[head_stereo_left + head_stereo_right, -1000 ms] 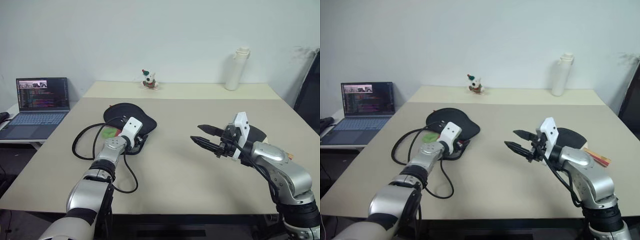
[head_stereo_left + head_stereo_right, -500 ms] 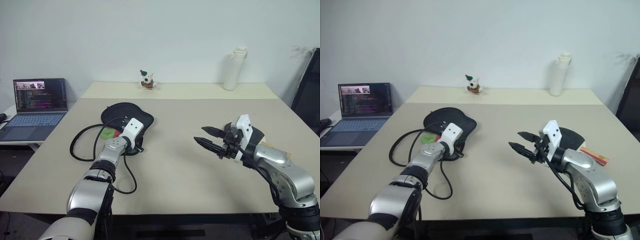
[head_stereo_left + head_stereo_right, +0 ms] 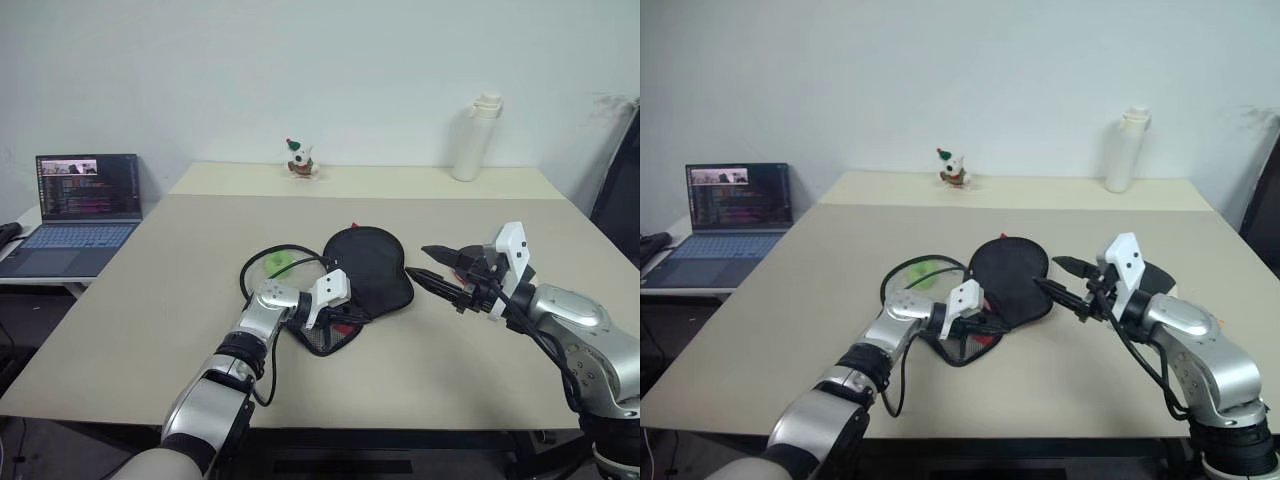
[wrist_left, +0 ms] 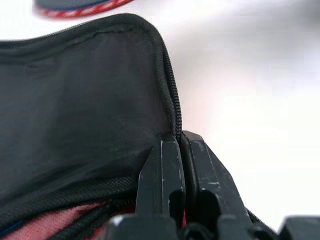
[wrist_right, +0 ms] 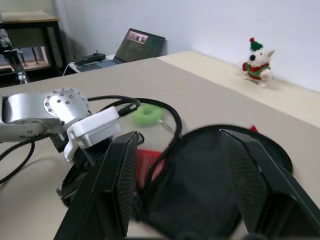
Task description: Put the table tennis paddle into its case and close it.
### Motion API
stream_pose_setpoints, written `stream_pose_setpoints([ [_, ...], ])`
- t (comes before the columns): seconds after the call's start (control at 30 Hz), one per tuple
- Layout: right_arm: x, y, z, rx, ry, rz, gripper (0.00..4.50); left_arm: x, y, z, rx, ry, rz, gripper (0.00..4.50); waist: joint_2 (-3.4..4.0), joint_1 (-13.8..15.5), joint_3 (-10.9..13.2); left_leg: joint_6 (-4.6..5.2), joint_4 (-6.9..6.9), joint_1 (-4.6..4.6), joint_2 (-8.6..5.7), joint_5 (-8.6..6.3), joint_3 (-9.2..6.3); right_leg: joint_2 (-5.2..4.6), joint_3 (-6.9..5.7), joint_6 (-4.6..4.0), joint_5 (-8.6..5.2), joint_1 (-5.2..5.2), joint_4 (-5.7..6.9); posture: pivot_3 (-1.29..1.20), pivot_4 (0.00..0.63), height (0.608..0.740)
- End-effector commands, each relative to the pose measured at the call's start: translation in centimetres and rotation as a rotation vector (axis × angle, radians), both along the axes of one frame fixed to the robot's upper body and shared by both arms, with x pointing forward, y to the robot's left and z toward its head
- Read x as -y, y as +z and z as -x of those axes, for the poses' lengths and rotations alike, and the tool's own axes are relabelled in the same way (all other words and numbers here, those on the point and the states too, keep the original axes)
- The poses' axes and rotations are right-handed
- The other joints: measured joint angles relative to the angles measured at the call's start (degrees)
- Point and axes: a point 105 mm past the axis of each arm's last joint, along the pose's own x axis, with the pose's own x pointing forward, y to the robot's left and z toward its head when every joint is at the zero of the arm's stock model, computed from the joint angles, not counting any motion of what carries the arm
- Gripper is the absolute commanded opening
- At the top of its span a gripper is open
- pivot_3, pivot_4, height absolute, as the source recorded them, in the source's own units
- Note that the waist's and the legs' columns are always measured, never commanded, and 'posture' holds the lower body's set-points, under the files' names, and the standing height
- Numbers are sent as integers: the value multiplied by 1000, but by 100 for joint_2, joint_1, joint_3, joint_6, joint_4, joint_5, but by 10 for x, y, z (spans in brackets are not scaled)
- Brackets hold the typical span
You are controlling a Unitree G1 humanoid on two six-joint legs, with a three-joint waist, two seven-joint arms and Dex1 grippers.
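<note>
I should keep my left gripper closed on the case and move it about 6 cm across, away from the mesh pocket, and about 1 cm down before letting go, so that the case's flap will be flat on the tabletop. It's too early to let go now, because the pinched corner (image 3: 375,311) (image 4: 172,120) is hanging over the mesh pocket.
The case (image 3: 368,268), a soft black pouch with red lining showing at its open edge, lies at the table's centre. My left gripper (image 3: 338,314) is shut on the case's zip seam at its near edge; in the left wrist view the fingers (image 4: 162,165) pinch the black fabric. My right gripper (image 3: 420,260) hovers open just right of the case, pointing at it, apart from it. The table tennis paddle (image 3: 1157,272) lies behind my right arm, mostly hidden; its red-edged blade (image 4: 82,7) peeks into the left wrist view.
The case's black zipped rim loops around a green ring (image 3: 279,262) on the left. A toy dog (image 3: 300,160) and a white bottle (image 3: 472,140) stand at the table's back. A laptop (image 3: 85,195) sits on a side table, far left.
My left gripper shut on the case and dragged it rightward from the table's left part to the centre, the case's zipped rim and the ring trailing. My right gripper stayed open and shifted slightly right.
</note>
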Motion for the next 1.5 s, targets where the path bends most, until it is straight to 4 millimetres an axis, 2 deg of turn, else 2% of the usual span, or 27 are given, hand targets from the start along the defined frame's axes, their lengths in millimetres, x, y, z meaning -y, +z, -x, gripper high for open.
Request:
stream_pose_setpoints([
  [0.03,8,4,15,26,-24,6,2836,-7,-10,49,-37,-362,-160,34,5,-38,-3,1,-3,6,9,-1,-3,10,1,-8,-5,2,5,0,150,740],
  [0.2,13,1,21,15,-48,4,2836,-42,-16,56,-49,-382,-283,34,7,-113,-4,3,-5,15,22,-1,-7,23,8,1,-14,0,14,0,150,740],
  [0.3,12,1,22,12,-47,3,2836,-53,-16,56,-33,-377,-311,34,7,-116,-4,3,-4,21,22,-1,-3,24,10,3,-16,2,16,0,150,740],
  [0.5,2,3,16,7,-22,7,2836,-40,2,43,2,-257,-167,34,6,-113,-3,3,-2,16,21,-1,2,24,13,3,-16,-2,14,0,150,740],
  [0.53,1,3,15,6,-17,10,2836,-38,5,44,1,-250,-143,484,6,-110,-3,3,-2,15,20,-1,-2,24,11,4,-16,-2,13,0,150,740],
  [0.57,0,3,15,3,-12,12,2836,-37,7,45,4,-245,-124,675,7,-112,-3,3,-2,14,21,-1,-2,24,10,4,-16,-2,13,0,150,740],
  [0.63,-2,3,14,-5,-2,14,2836,-35,12,50,11,-239,-89,1333,6,-112,-3,3,-2,11,21,-2,-1,24,12,3,-16,-4,12,0,150,740],
  [0.8,-5,0,8,-30,9,10,2836,-36,32,66,-23,-199,18,3169,7,-107,-3,3,-2,10,21,-2,-2,21,17,3,-16,-4,11,0,150,740],
  [0.9,-6,-3,4,-44,6,3,2836,-40,40,76,-56,-168,55,3169,7,-109,-3,3,-2,13,21,-2,-2,21,34,3,-16,-4,13,0,150,740],
  [0.97,-6,-4,2,-49,4,2,2836,-45,46,75,-53,-96,93,3169,7,-109,-3,3,-3,16,22,-2,1,22,43,3,-16,-5,14,0,150,740],
  [1.17,-7,-6,2,-50,2,4,2836,-78,63,44,-5,256,248,3169,6,-105,-3,3,-3,19,21,-2,3,22,50,5,-16,-5,15,0,150,740],
  [1.23,-6,-8,2,-55,2,7,2836,-92,58,40,-33,358,271,3169,7,-108,-3,3,-4,21,22,-2,2,22,54,5,-16,-5,14,0,150,740],
  [1.33,-6,-12,0,-62,-3,16,2836,-98,52,39,-20,424,274,3169,6,-105,-3,4,-9,27,23,-3,3,22,65,5,-16,-5,13,0,150,740],
  [1.4,-4,-18,-8,-75,-31,33,2836,-97,54,37,-13,451,300,3169,5,-98,-3,4,-6,25,24,-3,3,19,66,6,-15,-5,13,0,150,740],
  [1.5,7,-40,-32,-138,-159,76,2836,-97,59,33,-5,485,339,3169,4,-93,-3,4,-1,27,22,-2,9,15,67,9,-12,-3,15,0,150,740],
])
